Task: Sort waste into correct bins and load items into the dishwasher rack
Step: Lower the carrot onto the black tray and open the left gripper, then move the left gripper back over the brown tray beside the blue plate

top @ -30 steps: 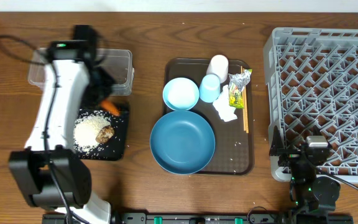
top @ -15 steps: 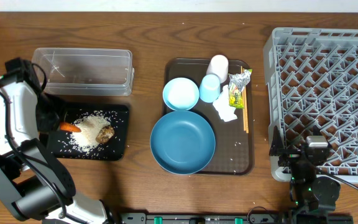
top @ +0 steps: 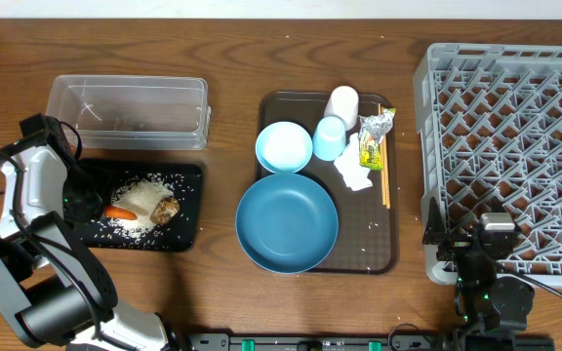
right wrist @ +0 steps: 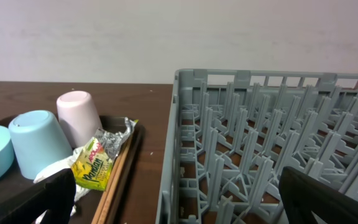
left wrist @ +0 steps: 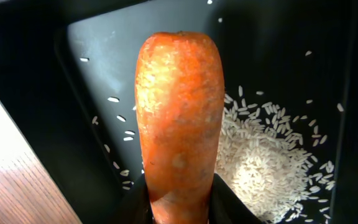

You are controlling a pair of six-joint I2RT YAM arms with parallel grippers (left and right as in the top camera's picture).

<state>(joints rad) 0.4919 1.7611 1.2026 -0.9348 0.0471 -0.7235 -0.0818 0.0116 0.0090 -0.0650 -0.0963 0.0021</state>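
I should open my left gripper, because the bottom of the black tray is close below the orange carrot and the carrot would end in the tray.
My left gripper is shut on the orange carrot, low over the left part of the shallow black tray. In the left wrist view the carrot sticks out of the jaws above the tray floor. White rice and a brown lump lie in the tray. The clear tub stands behind it. My right gripper is open and empty at the grey rack's front left corner; its fingers frame the rack.
A dark brown serving tray holds a dark-blue plate, a light-blue bowl, a light-blue cup, a white cup, a green-yellow wrapper, white tissue and chopsticks.
My left arm swung from over the clear tub down to the left side of the black tray, carrying the carrot leftward and lower. The right arm has not moved.
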